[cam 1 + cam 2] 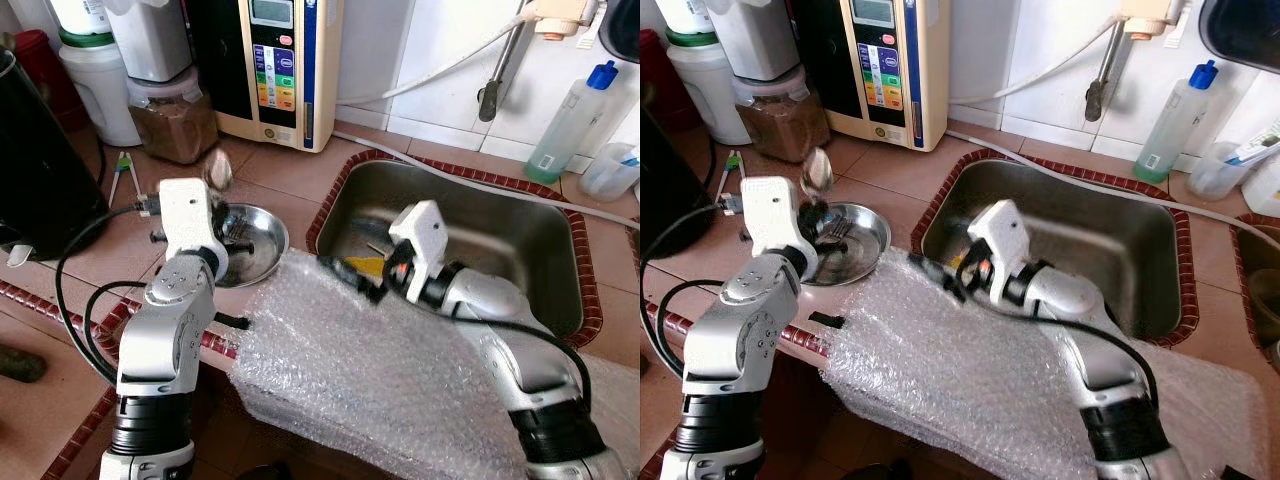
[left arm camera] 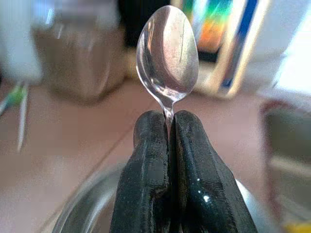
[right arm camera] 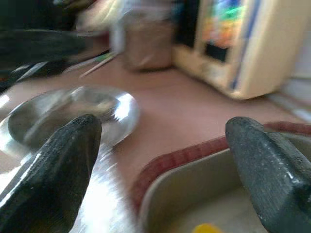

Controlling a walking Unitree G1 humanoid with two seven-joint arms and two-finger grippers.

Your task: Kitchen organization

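Note:
My left gripper's fingers cover the spoon's handle. The right gripper grabs the spoon by its bowl [image 1: 217, 170] next, as it sticks out free above those fingers.
My left gripper [image 2: 170, 116] is shut on the handle of a shiny metal spoon [image 2: 167, 53], held upright with its bowl on top [image 1: 217, 172]. It hovers just above a round steel dish [image 1: 265, 238] on the tiled counter; dark utensils that look like forks [image 1: 835, 230] lie in the dish. My right gripper [image 3: 163, 128] is open with nothing between its fingers. It reaches left over the front left corner of the steel sink [image 1: 520, 250], fingertips [image 1: 352, 277] at the edge of the bubble wrap. A yellow object [image 1: 368, 266] lies in the sink under it.
A sheet of bubble wrap [image 1: 370, 370] drapes over the counter's front edge. Behind stand a cream appliance with coloured buttons [image 1: 280, 70], a jar of brown powder [image 1: 175, 120], a black appliance [image 1: 35, 170] at left, and a blue-capped bottle [image 1: 570, 120] past the sink.

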